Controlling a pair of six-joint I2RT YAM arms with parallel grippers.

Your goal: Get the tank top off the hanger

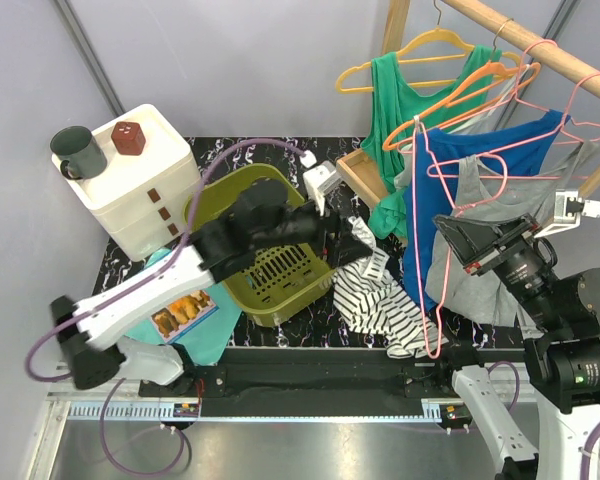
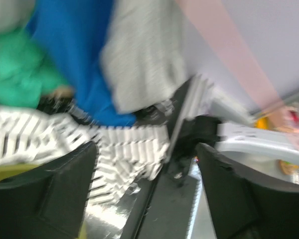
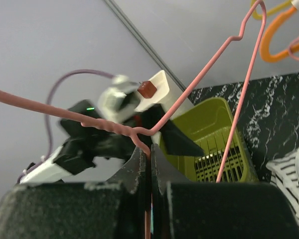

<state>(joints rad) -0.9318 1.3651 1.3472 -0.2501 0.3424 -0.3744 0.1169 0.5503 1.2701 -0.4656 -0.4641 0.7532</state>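
Observation:
The pink hanger's hook should stay free for the wooden bar. My left gripper should next grab the pink hanger's low end (image 1: 433, 348), away from the hanger's twisted neck.
A black-and-white striped tank top (image 1: 380, 298) lies crumpled on the dark table, beside the green basket. My right gripper (image 1: 463, 238) is shut on the wire of a pink hanger (image 1: 432, 300), which hangs downward with its low end by the striped top. I cannot tell whether the cloth still catches on it. The right wrist view shows the jaws (image 3: 150, 154) pinched on the pink hanger (image 3: 189, 94) just below its twisted neck. My left gripper (image 1: 352, 240) is open and empty, just above the striped top (image 2: 124, 144). In the blurred left wrist view its jaws (image 2: 147, 164) stand wide apart.
A wooden rail (image 1: 540, 45) holds green (image 1: 400, 110), blue (image 1: 460, 170) and grey (image 1: 480, 260) tank tops on yellow, orange and pink hangers. An olive basket (image 1: 265, 265) sits mid-table. A white drawer box (image 1: 145, 180) with a mug (image 1: 77, 152) stands at the back left.

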